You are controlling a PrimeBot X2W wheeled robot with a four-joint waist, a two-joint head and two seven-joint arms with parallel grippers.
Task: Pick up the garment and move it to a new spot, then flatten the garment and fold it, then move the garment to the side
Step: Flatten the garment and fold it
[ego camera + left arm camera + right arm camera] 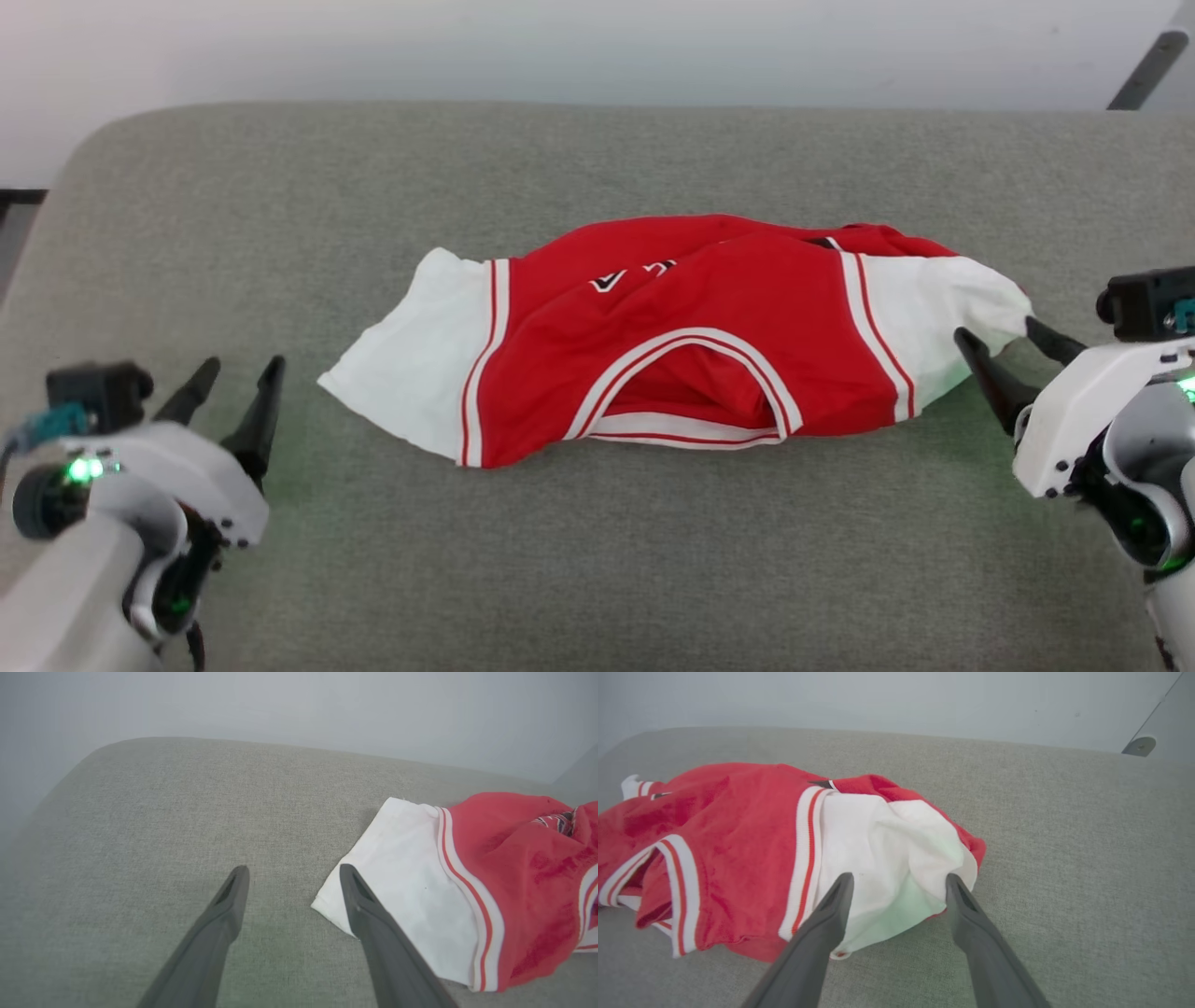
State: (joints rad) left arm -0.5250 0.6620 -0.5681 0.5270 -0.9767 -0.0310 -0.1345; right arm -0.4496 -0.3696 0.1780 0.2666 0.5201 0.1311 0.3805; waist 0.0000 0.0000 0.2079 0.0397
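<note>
The white sleeve's loose end puffs up in a fold while the striped trim (pixel 880 336) (pixel 807 859) lies flat, so my right gripper should pinch the sleeve by that end next.
The garment (pixel 672 336), a red jersey with white short sleeves and striped trim, lies rumpled across the middle of the grey cushion, collar toward me, black lettering partly folded under. My left gripper (pixel 241 373) stands open at the lower left, a short way off the left sleeve (pixel 411 896); in the left wrist view its right finger overlaps the sleeve corner, holding nothing. My right gripper (pixel 999 338) is open at the right sleeve (pixel 887 858), its fingertips spread either side of the sleeve's end, not closed on it.
The grey fabric cushion (pixel 597 579) spans the whole work area, with a rounded far-left corner and a pale wall behind. A grey bar (pixel 1146 70) slants at the top right.
</note>
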